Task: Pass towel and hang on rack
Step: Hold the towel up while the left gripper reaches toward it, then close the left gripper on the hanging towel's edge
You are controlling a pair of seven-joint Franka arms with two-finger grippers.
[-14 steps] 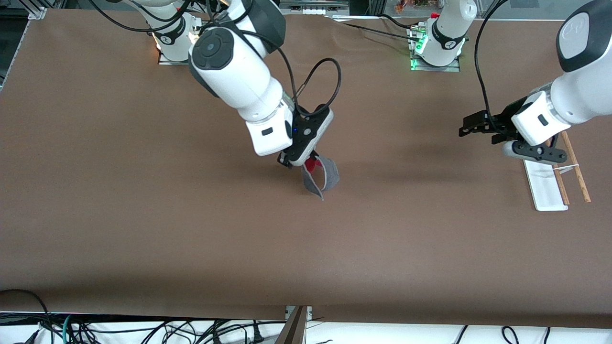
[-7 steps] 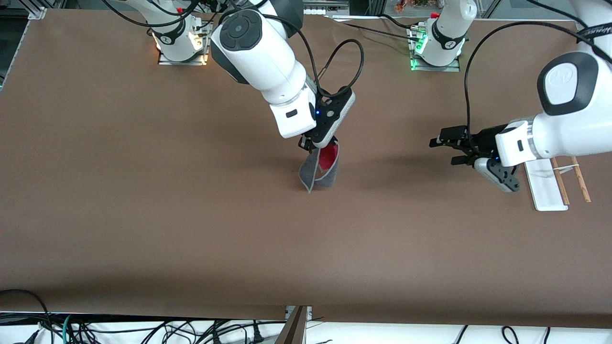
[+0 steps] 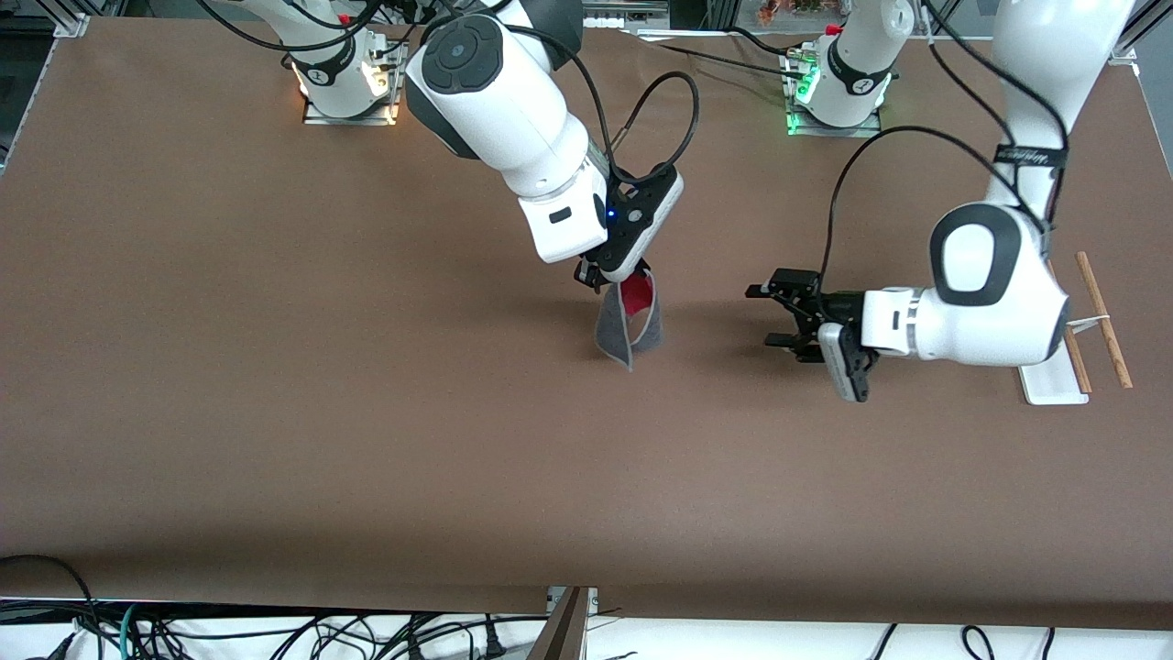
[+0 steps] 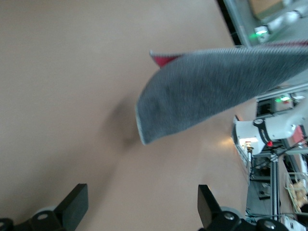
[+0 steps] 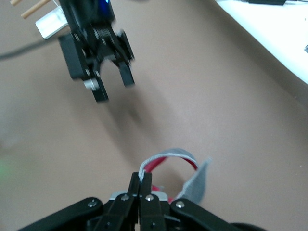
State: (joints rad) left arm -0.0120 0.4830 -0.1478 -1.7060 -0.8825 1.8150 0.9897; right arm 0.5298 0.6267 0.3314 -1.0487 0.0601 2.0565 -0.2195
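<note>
The towel needs to hang on the rack [image 3: 1068, 353], so my left gripper needs to grab it next by its loose trimmed edge [image 3: 629, 354].
My right gripper [image 3: 600, 278] is shut on the top edge of the towel [image 3: 629, 323], a dark grey cloth with light trim and a red inner side, which hangs folded above the middle of the table. The pinch shows in the right wrist view [image 5: 143, 185]. My left gripper [image 3: 768, 316] is open and empty, level with the towel and a short gap from it, toward the left arm's end. In the left wrist view the towel [image 4: 202, 91] hangs ahead of my open fingers [image 4: 74, 207]. The rack [image 3: 1068, 353] stands at the left arm's end, partly hidden by the left arm.
The brown table [image 3: 275, 385] carries nothing else. The arm bases [image 3: 834, 82] stand along the edge farthest from the front camera. Cables [image 3: 275, 632] lie below the table's near edge.
My left gripper has swung from beside the rack toward the towel, its fingers staying open. My right gripper first carried the towel up and toward the left arm, and has held still since.
</note>
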